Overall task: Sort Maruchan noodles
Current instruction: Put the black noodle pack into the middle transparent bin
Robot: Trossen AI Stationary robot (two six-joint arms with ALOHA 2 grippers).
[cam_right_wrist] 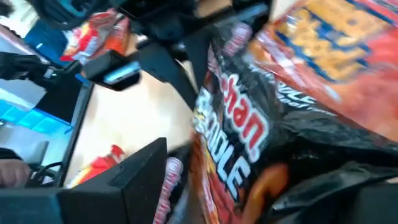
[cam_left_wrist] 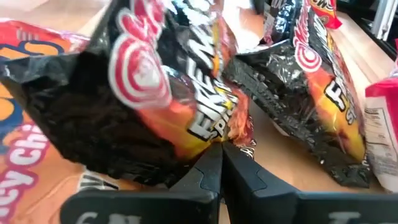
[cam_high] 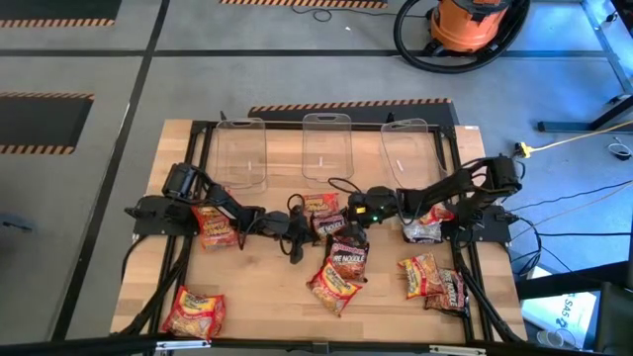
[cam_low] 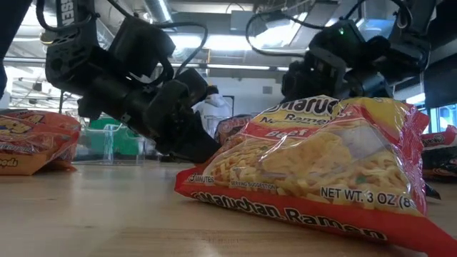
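The dark packet in the robot's left gripper should go into the middle clear bin, so the robot's right gripper will next grab it by its loose crimped end.
Several Maruchan noodle packets lie flat on the wooden table (cam_high: 257, 287). A cluster sits mid-table: an orange-red one (cam_high: 321, 203), a dark one (cam_high: 327, 223), another dark one (cam_high: 346, 260) and an orange-yellow one (cam_high: 334, 289). My left gripper (cam_high: 295, 237) reaches in from the left and is shut on a dark packet (cam_left_wrist: 155, 93). My right gripper (cam_high: 353, 235) comes from the right, open (cam_right_wrist: 255, 186), with the same dark packet (cam_right_wrist: 249, 143) between its fingers. That packet also shows beyond the left fingers (cam_left_wrist: 311, 93). My left gripper (cam_left_wrist: 221, 152) pinches the dark packet between its two fingertips by its crinkled edge (cam_left_wrist: 211, 140). The fingers come nearly level from the table's left. The packet rises in front of them, tilted up off the table. My right gripper stands astride the same dark packet.
Three clear bins (cam_high: 240, 153) (cam_high: 327, 146) (cam_high: 407, 148) stand along the far edge. Other packets lie under the left arm (cam_high: 213, 225), at the near left corner (cam_high: 193, 311), by the right arm (cam_high: 425, 225) and near right (cam_high: 420, 274) (cam_high: 450, 292). Bare wood lies near left of centre.
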